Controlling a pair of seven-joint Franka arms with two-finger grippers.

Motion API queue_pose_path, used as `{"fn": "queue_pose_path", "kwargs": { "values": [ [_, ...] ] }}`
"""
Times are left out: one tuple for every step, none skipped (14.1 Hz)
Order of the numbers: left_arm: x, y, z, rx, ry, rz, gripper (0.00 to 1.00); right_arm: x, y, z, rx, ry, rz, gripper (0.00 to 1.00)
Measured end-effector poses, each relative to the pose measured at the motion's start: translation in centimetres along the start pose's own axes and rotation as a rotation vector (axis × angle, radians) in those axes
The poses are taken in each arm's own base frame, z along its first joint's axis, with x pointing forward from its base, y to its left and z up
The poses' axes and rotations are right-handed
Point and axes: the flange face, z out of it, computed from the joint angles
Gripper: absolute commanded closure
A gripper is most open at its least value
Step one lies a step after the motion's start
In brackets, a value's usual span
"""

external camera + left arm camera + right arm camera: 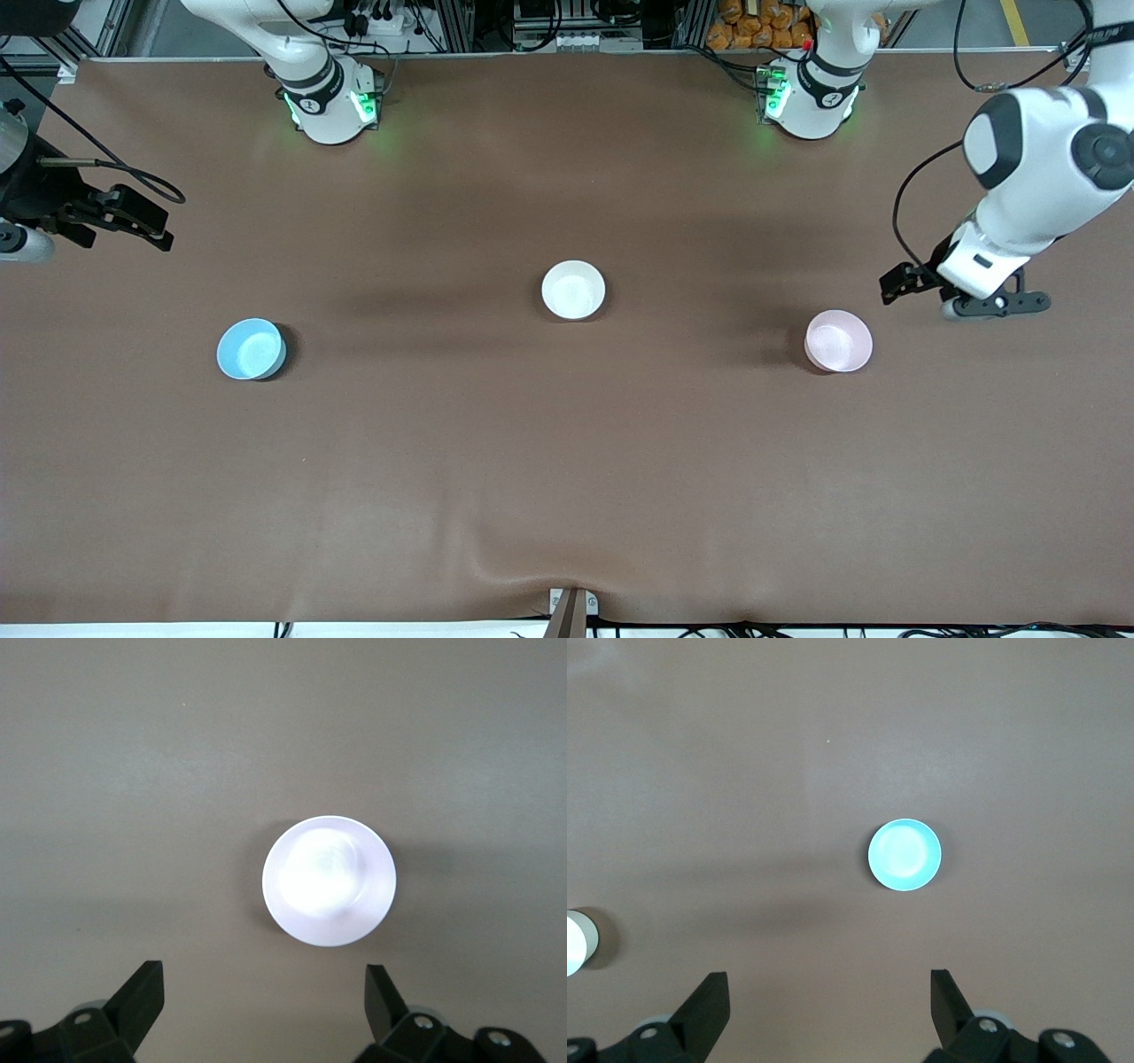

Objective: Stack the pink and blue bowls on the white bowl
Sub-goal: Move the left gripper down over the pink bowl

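The pink bowl will be grabbed next by its rim [865, 322] with my left gripper, to stack it on the white bowl [573, 290].
Three bowls stand apart on the brown table. The white bowl [573, 290] is in the middle. The blue bowl [251, 349] lies toward the right arm's end, the pink bowl [838, 341] toward the left arm's end, both a little nearer the front camera. My left gripper [997, 303] hangs open and empty over the table close beside the pink bowl [329, 881]; its fingers [142, 997] are clear of it. My right gripper [133, 221] hangs open and empty over the table's edge at the right arm's end, well away from the blue bowl [904, 855].
The brown mat [567, 461] has a low wrinkle near its front edge above a small bracket [571, 607]. The arms' bases [332, 102] stand along the back edge. The white bowl [576, 942] shows at the edge of the right wrist view.
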Motion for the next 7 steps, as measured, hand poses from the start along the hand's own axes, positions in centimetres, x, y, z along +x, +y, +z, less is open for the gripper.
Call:
{"fn": "queue_pose_path", "kwargs": {
  "values": [
    [0.2, 0.0, 1.2, -0.002, -0.008, 0.0, 0.0, 0.0, 0.0, 0.0, 0.0, 0.0, 0.0, 0.0],
    [0.3, 0.0, 2.4, -0.003, -0.016, -0.001, 0.01, 0.0, 0.0, 0.0, 0.0, 0.0, 0.0, 0.0],
    [0.5, 0.0, 3.5, -0.005, -0.021, -0.001, 0.06, 0.0, 0.0, 0.0, 0.0, 0.0, 0.0, 0.0],
    [0.6, 0.0, 4.5, -0.006, -0.026, -0.002, 0.11, 0.0, 0.0, 0.0, 0.0, 0.0, 0.0, 0.0],
    [0.7, 0.0, 5.5, -0.007, -0.028, -0.002, 0.13, 0.0, 0.0, 0.0, 0.0, 0.0, 0.0, 0.0],
    [0.8, -0.1, 6.4, -0.009, -0.029, -0.003, 0.14, 0.0, 0.0, 0.0, 0.0, 0.0, 0.0, 0.0],
    [0.9, -0.2, 7.3, -0.01, -0.028, -0.005, 0.16, 0.0, 0.0, 0.0, 0.0, 0.0, 0.0, 0.0]
  ]
}}
